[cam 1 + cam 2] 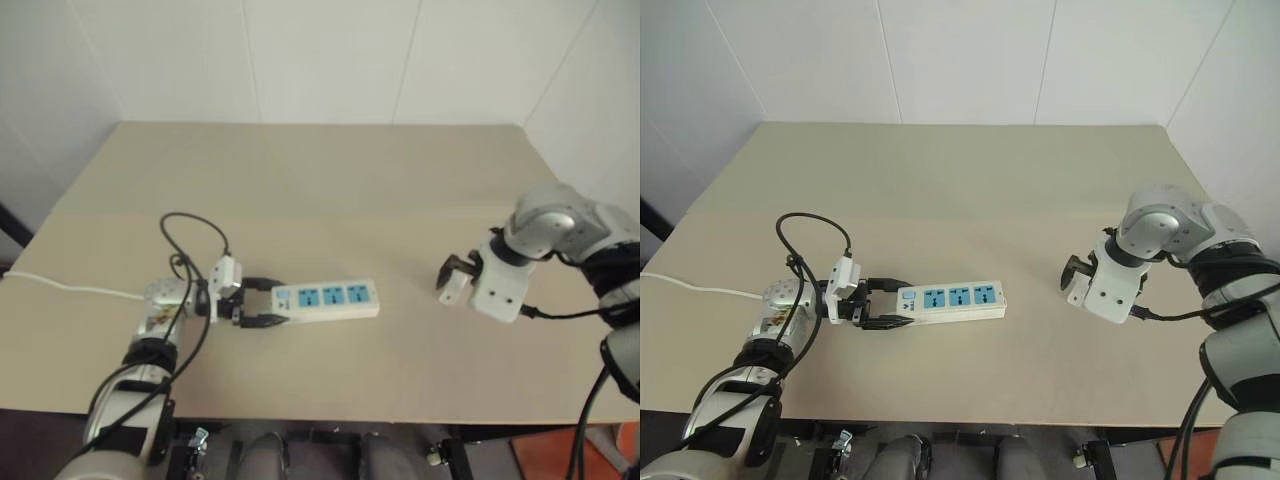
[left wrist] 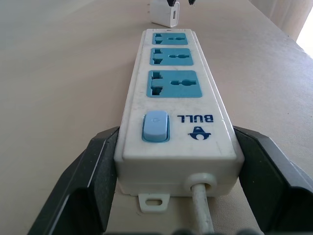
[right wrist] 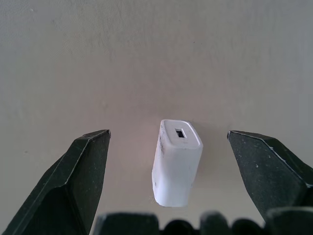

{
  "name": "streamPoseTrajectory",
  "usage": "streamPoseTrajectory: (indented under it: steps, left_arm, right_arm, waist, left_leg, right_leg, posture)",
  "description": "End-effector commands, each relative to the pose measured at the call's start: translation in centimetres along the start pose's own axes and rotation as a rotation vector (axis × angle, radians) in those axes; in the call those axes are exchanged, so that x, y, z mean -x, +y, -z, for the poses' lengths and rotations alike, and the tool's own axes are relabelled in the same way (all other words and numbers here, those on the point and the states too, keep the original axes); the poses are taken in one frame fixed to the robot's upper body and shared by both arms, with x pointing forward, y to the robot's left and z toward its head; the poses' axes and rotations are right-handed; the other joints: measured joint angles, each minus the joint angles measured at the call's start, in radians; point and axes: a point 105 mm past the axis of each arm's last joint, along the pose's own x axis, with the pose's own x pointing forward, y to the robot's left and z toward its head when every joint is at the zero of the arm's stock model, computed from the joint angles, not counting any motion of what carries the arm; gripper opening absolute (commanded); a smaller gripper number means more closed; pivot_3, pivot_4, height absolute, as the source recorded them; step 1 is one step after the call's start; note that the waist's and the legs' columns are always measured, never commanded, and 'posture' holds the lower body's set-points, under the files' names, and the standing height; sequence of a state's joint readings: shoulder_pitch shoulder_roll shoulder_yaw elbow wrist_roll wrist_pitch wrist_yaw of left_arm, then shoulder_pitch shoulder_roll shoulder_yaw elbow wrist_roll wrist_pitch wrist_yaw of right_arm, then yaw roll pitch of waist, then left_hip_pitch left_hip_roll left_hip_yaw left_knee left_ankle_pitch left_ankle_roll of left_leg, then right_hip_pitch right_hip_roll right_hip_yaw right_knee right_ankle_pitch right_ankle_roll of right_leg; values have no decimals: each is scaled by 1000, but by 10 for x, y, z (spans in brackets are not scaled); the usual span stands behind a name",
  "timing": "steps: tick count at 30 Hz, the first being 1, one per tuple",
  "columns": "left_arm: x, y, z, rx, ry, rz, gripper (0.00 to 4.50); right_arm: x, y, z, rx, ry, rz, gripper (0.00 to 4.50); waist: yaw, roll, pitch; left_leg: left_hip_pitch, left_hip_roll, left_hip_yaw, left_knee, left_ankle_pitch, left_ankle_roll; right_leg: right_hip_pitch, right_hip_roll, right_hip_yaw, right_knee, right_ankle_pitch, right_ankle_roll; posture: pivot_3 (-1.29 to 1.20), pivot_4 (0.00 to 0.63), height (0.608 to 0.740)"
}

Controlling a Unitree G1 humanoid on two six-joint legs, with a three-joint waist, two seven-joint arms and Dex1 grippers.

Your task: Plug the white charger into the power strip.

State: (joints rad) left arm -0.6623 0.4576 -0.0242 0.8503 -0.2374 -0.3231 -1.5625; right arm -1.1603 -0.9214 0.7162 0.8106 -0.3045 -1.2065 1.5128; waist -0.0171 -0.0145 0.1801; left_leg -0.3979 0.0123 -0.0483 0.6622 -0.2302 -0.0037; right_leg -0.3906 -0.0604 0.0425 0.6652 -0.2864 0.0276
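My right gripper lowers before closing on the white charger, since the gripper's fingers are still above the charger.
The power strip lies flat near the table's front, left of centre, its three blue sockets facing up. My left gripper is shut on its switch end, one black finger against each long side, with the cord leaving between them. The white charger rests on the table at the right, apart from the strip, and a small port shows on one end. My right gripper points down over it and stands open, its fingers wide on either side and clear of the block.
The strip's thin white cord runs off the table's left edge. A black cable loops above my left wrist. Bare tan tabletop lies between the strip's free end and the charger. White walls border the far side and the right.
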Motion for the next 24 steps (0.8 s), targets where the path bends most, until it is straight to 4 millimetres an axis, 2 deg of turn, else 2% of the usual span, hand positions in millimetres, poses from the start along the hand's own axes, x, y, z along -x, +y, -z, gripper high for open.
streamPoseTrajectory:
  steps: [1, 24]
  left_arm:
    - [-2, -6, 6, 20, 35, 42, 3222]
    - [2, -8, 10, 22, 45, 24, 3222]
  right_arm:
    - [6, -6, 7, 16, 43, 22, 4500]
    - [-16, -9, 16, -17, 48, 0, 4500]
  waist:
    - [0, 0, 0]
    - [-6, 0, 0]
  left_leg:
    - [0, 0, 0, 0, 0, 0]
    - [0, 0, 0, 0, 0, 0]
  right_leg:
    - [0, 0, 0, 0, 0, 0]
    - [-1, 0, 0, 1, 0, 0]
  posture:
    - [0, 150, 740]
    - [0, 150, 740]
